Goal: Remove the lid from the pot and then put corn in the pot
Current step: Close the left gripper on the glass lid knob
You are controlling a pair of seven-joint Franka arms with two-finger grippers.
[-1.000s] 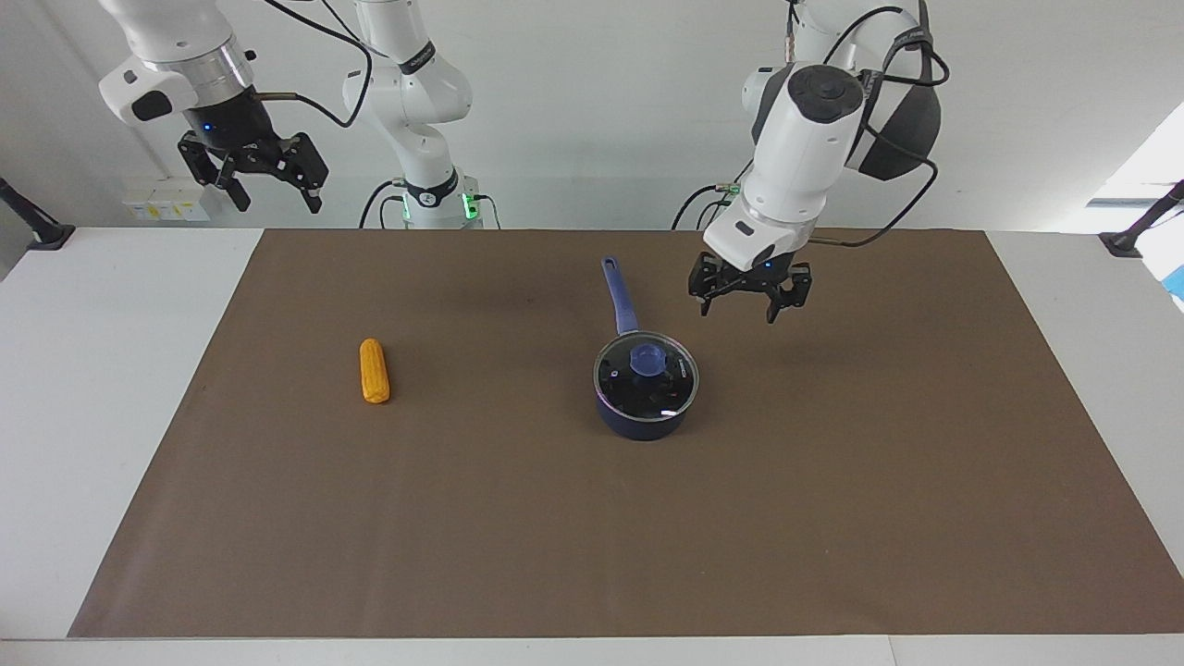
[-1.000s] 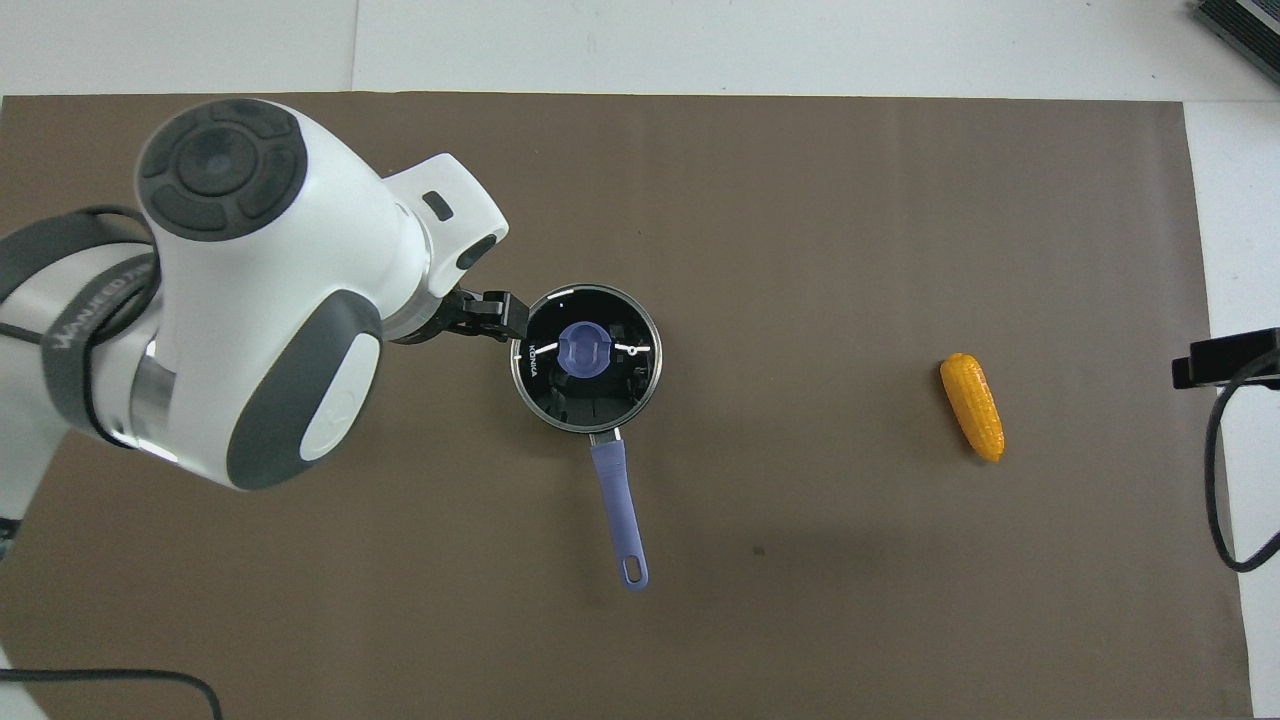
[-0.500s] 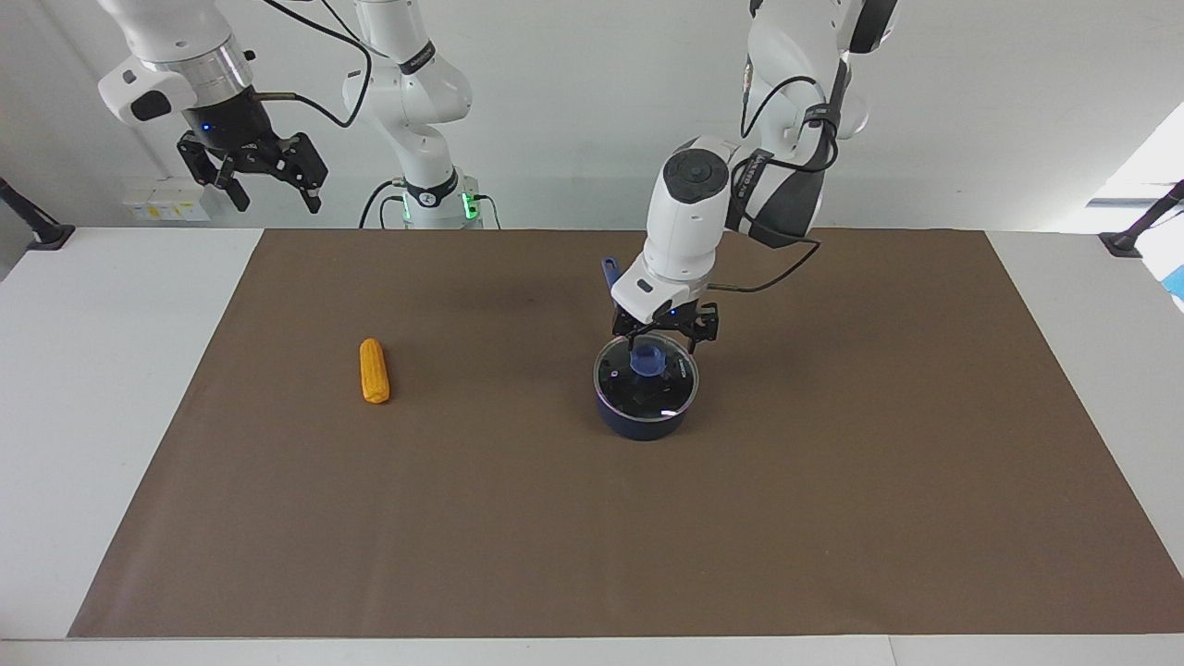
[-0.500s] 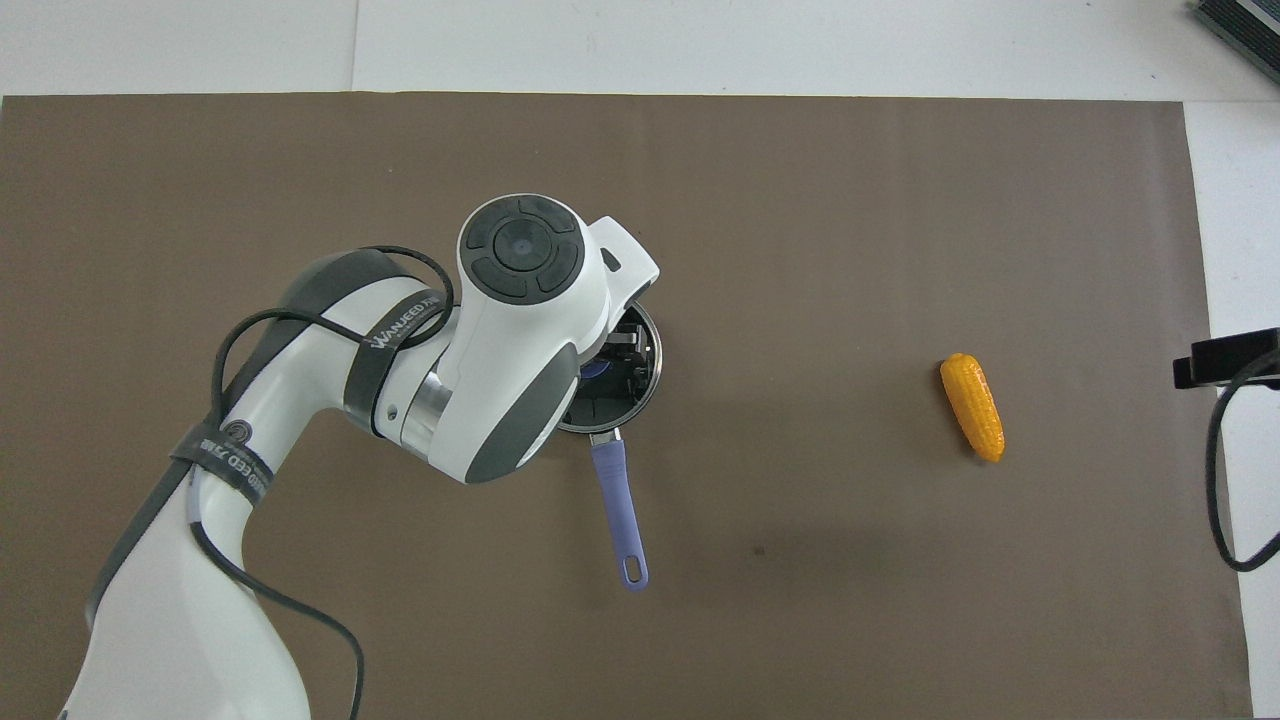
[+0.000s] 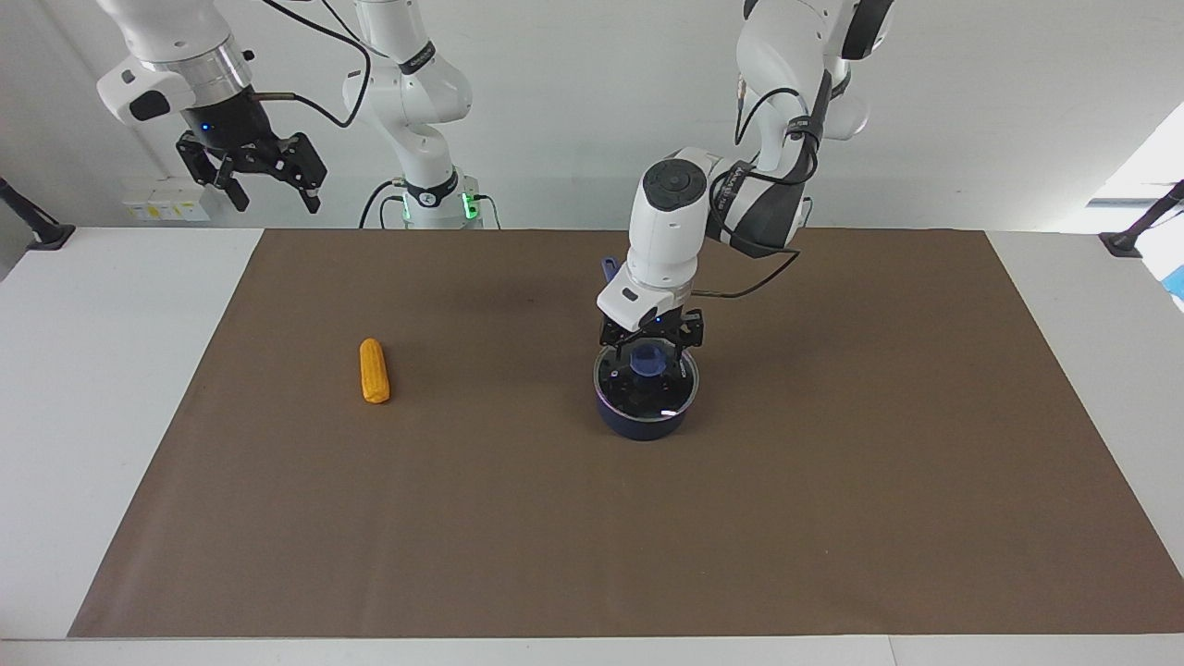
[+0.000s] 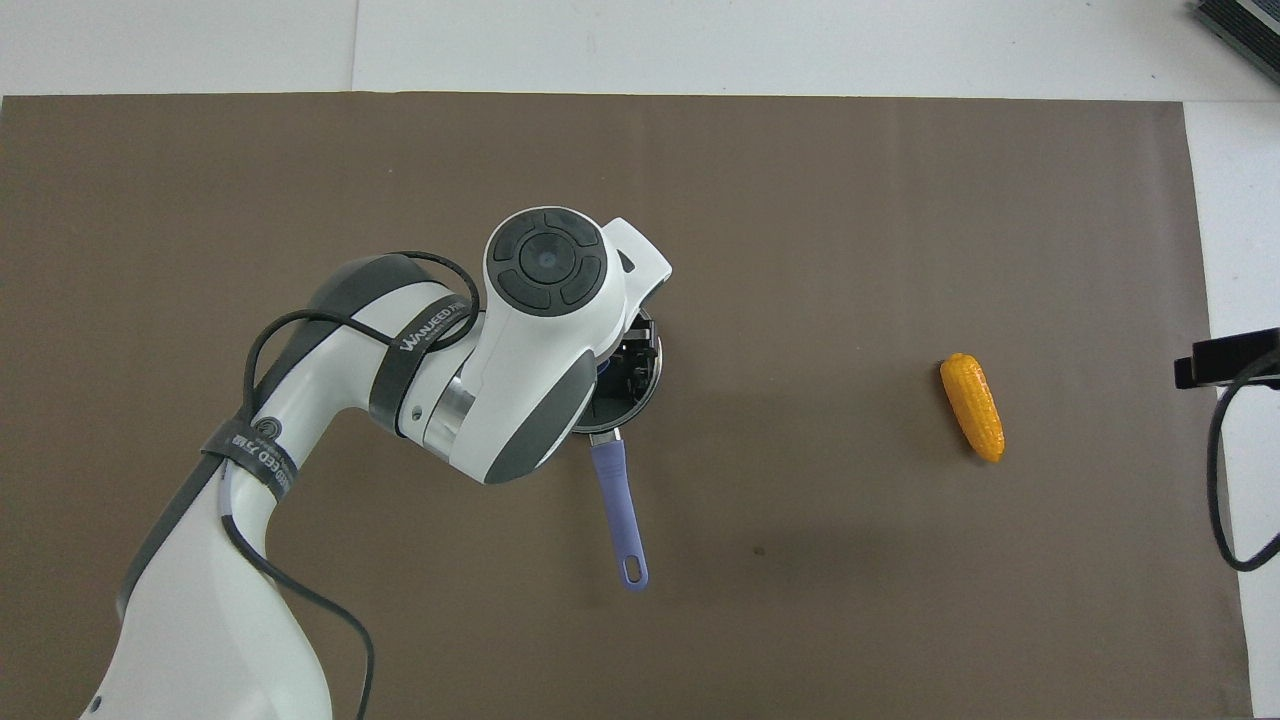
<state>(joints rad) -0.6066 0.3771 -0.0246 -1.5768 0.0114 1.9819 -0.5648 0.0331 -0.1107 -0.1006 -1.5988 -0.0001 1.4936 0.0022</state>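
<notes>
The robot's left gripper will next take the glass lid by its blue knob, so that it can lift the lid off the pot (image 6: 629, 386).
The dark blue pot (image 5: 645, 422) stands mid-table with the glass lid (image 5: 647, 387) on it. Its blue handle (image 6: 620, 510) points toward the robots. My left gripper (image 5: 649, 351) is down over the lid, open, with one finger on each side of the blue knob (image 5: 650, 360). In the overhead view the left arm's wrist covers most of the lid (image 6: 644, 372) and the gripper. The orange-yellow corn (image 5: 375, 371) lies on the mat toward the right arm's end, also seen in the overhead view (image 6: 972, 406). My right gripper (image 5: 252, 176) is open and waits high above its end of the table.
A brown mat (image 5: 592, 536) covers most of the white table (image 5: 111, 388). The left arm's cable loops beside its wrist above the pot.
My left gripper has swung from beside the pot to over the lid and come down, fingers now on either side of the knob. The right arm, corn and pot have not moved.
</notes>
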